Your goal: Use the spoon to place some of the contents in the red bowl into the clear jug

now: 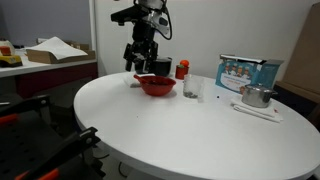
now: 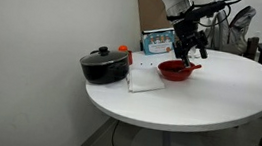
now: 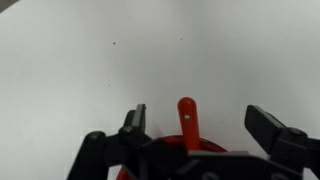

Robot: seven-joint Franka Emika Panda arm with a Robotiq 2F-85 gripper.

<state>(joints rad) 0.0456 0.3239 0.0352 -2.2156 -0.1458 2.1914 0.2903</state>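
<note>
My fingers are still above the red spoon handle (image 3: 186, 115) between them in an exterior view, so it isn't time to close yet. My gripper needs to go down first and then close on the spoon handle.
The red bowl (image 1: 157, 86) sits on the white round table (image 1: 170, 125); it also shows in an exterior view (image 2: 177, 70). A red spoon handle (image 3: 186, 115) sticks out over the bowl's rim (image 3: 163, 148) in the wrist view. My gripper (image 3: 198, 120) is open, with the handle between its two fingers and touching neither. In both exterior views the gripper (image 1: 140, 62) (image 2: 187, 46) hangs just above the bowl. The clear jug (image 1: 192, 88) stands close beside the bowl. I cannot tell what the bowl holds.
A black lidded pot (image 2: 104, 66) and a white cloth (image 2: 145, 82) lie beside the bowl. A red cup with an orange ball on top, a blue box (image 1: 248, 72) and a metal pot with a lid (image 1: 256, 96) stand further along the table.
</note>
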